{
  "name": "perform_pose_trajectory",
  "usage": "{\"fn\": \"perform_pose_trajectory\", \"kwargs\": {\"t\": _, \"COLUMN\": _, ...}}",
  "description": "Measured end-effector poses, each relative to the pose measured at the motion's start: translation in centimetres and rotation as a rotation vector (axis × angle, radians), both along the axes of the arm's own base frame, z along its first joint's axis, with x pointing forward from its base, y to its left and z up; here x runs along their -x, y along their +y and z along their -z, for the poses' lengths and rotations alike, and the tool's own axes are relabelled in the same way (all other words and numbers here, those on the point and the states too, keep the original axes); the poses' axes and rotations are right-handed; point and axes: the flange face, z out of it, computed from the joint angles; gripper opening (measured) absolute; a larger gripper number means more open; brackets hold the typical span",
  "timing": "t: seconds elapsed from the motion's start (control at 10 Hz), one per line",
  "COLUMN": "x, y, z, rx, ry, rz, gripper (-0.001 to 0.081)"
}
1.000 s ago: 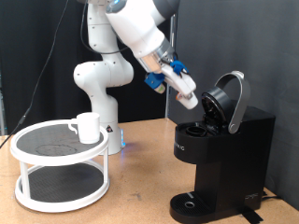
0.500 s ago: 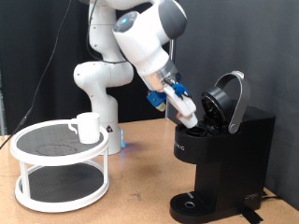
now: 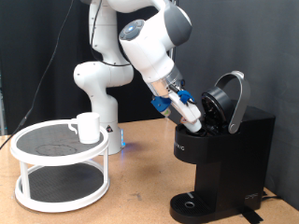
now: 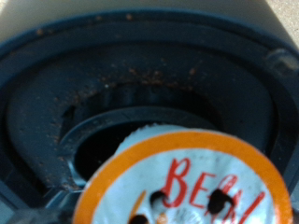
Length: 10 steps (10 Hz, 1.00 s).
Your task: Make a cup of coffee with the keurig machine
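Note:
The coffee pod is over the pod chamber in the wrist view and would remain in the machine, so it is time for my gripper to release it.
The black keurig machine stands at the exterior view's right with its domed lid swung up. My gripper reaches down at a slant into the open top, just in front of the lid. The wrist view shows a coffee pod with an orange rim and red lettering, close to the camera and held just over the dark, coffee-stained pod chamber. My fingers do not show in that view. The white cup stands on the upper tier of the stand at the exterior view's left.
A white round two-tier wire stand sits on the wooden table at the exterior view's left. The arm's white base rises behind it. The machine's round drip tray is at the bottom.
My gripper has come down and slightly to the exterior view's right, closer into the machine's open top. The cup, stand and lid have not moved.

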Motion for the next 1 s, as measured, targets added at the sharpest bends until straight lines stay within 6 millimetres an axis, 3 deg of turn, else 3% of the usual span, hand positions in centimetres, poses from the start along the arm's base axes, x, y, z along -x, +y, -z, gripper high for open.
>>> {"fn": "perform_pose_trajectory", "kwargs": {"t": 0.3, "x": -0.1, "y": 0.3, "z": 0.2, "rx": -0.002, "ry": 0.001, "rz": 0.003, "gripper": 0.0370}}
{"fn": "perform_pose_trajectory", "kwargs": {"t": 0.4, "x": -0.1, "y": 0.4, "z": 0.2, "rx": -0.005, "ry": 0.001, "rz": 0.003, "gripper": 0.0468}}
{"fn": "perform_pose_trajectory", "kwargs": {"t": 0.5, "x": -0.1, "y": 0.6, "z": 0.2, "rx": -0.006, "ry": 0.001, "rz": 0.001, "gripper": 0.0468}}
{"fn": "perform_pose_trajectory", "kwargs": {"t": 0.6, "x": -0.1, "y": 0.6, "z": 0.2, "rx": -0.006, "ry": 0.002, "rz": 0.000, "gripper": 0.0648}}
{"fn": "perform_pose_trajectory", "kwargs": {"t": 0.7, "x": -0.1, "y": 0.7, "z": 0.2, "rx": -0.014, "ry": 0.001, "rz": 0.003, "gripper": 0.0648}}
{"fn": "perform_pose_trajectory", "kwargs": {"t": 0.8, "x": 0.0, "y": 0.9, "z": 0.0, "rx": -0.031, "ry": 0.004, "rz": -0.004, "gripper": 0.0717}}
{"fn": "perform_pose_trajectory", "kwargs": {"t": 1.0, "x": 0.6, "y": 1.5, "z": -1.2, "rx": -0.083, "ry": 0.016, "rz": -0.054, "gripper": 0.0730}}
